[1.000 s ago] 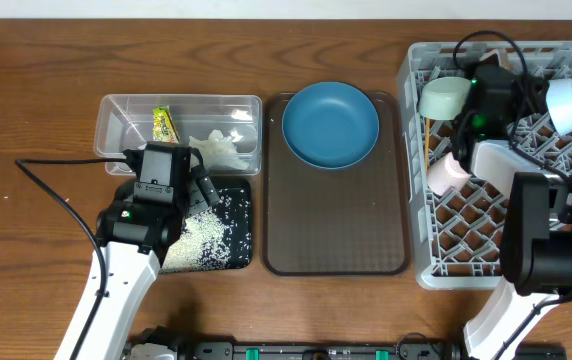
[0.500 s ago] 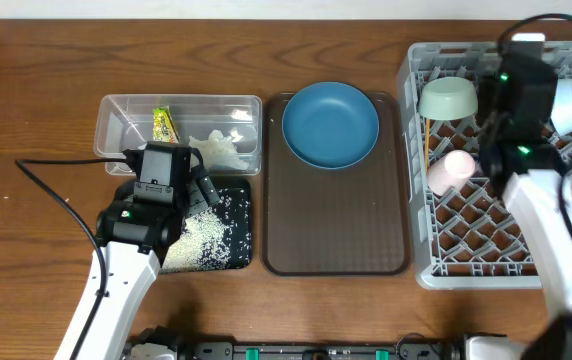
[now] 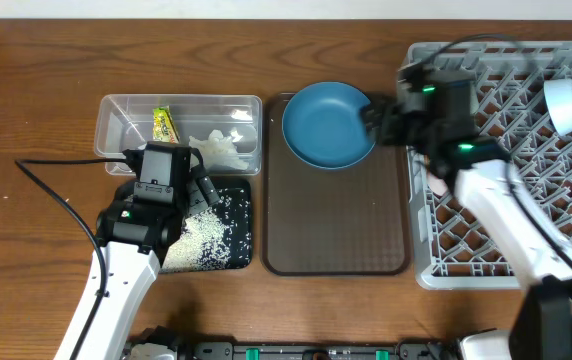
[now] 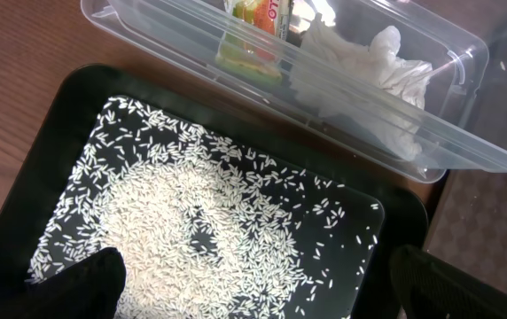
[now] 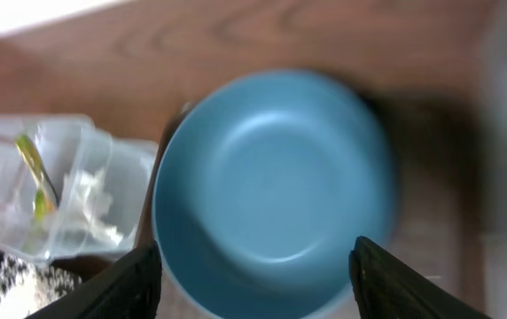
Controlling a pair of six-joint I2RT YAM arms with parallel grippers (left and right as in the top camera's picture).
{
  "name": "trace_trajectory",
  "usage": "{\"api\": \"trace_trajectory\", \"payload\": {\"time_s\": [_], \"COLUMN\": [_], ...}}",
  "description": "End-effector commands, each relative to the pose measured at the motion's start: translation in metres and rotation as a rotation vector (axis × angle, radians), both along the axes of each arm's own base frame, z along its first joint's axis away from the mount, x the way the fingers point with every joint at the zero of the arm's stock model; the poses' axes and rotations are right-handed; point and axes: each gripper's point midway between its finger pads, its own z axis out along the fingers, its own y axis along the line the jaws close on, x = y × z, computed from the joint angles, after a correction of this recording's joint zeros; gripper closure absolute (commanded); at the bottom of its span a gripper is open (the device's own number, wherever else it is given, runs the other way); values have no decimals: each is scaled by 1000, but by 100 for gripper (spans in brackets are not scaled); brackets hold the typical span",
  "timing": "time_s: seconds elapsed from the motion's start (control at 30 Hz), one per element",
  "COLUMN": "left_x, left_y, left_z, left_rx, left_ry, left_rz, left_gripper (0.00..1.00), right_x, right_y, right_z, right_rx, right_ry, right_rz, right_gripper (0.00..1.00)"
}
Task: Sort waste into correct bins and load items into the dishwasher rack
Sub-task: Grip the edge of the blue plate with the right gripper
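My right gripper grabs the dark blue plate (image 3: 328, 123) by its rim on the rack-facing side next, leaving the rest free to load into the rack.
The dark blue plate (image 3: 328, 123) (image 5: 271, 177) lies at the back of the brown serving tray (image 3: 336, 220). My right gripper (image 3: 374, 118) (image 5: 255, 252) hovers open at the plate's right edge, one finger on either side of it in the wrist view, holding nothing. My left gripper (image 3: 198, 195) (image 4: 267, 283) hangs wide open above the black tray (image 3: 238, 255) (image 4: 50, 133), which is covered in rice grains (image 3: 201, 235) (image 4: 200, 230). The clear container (image 3: 116, 105) (image 4: 466, 53) holds the yellow-green wrapper (image 3: 165, 124) (image 4: 253, 35) and the white tissue (image 3: 218, 145) (image 4: 360, 66). The grey rack (image 3: 566, 200) stands at the right.
A pale bowl (image 3: 564, 105) sits at the rack's back right. My right arm stretches across the rack's left side and hides what lies beneath it. A black cable (image 3: 56, 195) trails across the wood left of my left arm.
My right arm has swung left from above the rack to the blue plate's right edge, its jaws staying open. The left arm has not moved.
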Motion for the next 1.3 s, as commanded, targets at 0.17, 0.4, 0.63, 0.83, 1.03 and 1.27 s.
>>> {"api": "trace_trajectory", "payload": {"time_s": [0.17,0.4,0.63,0.83,1.03,1.27], "left_x": [2,2,2,2,2,2], "left_y": [1,1,1,1,1,1], "left_z": [1,1,1,1,1,1], "left_rx": [-4,-4,-4,-4,-4,-4], "left_ry": [-6,-6,-6,-6,-6,-6], "left_rz": [14,14,14,14,14,14], "left_gripper": [2,2,2,2,2,2], "right_x": [5,-5,-12,-4,4,3], "right_y": [-2,-9,-13,-11,-14,-15], "right_z": [-43,-77,-122,-118,-89,-34], "right_rx": [-269,-389,-423,-411,-389,-393], "right_ry": [-1,54,153,119,45,-65], "right_rz": [-294,-362,-396,-408,-442,-387], "right_gripper": [36,37,39,72,91,99]}}
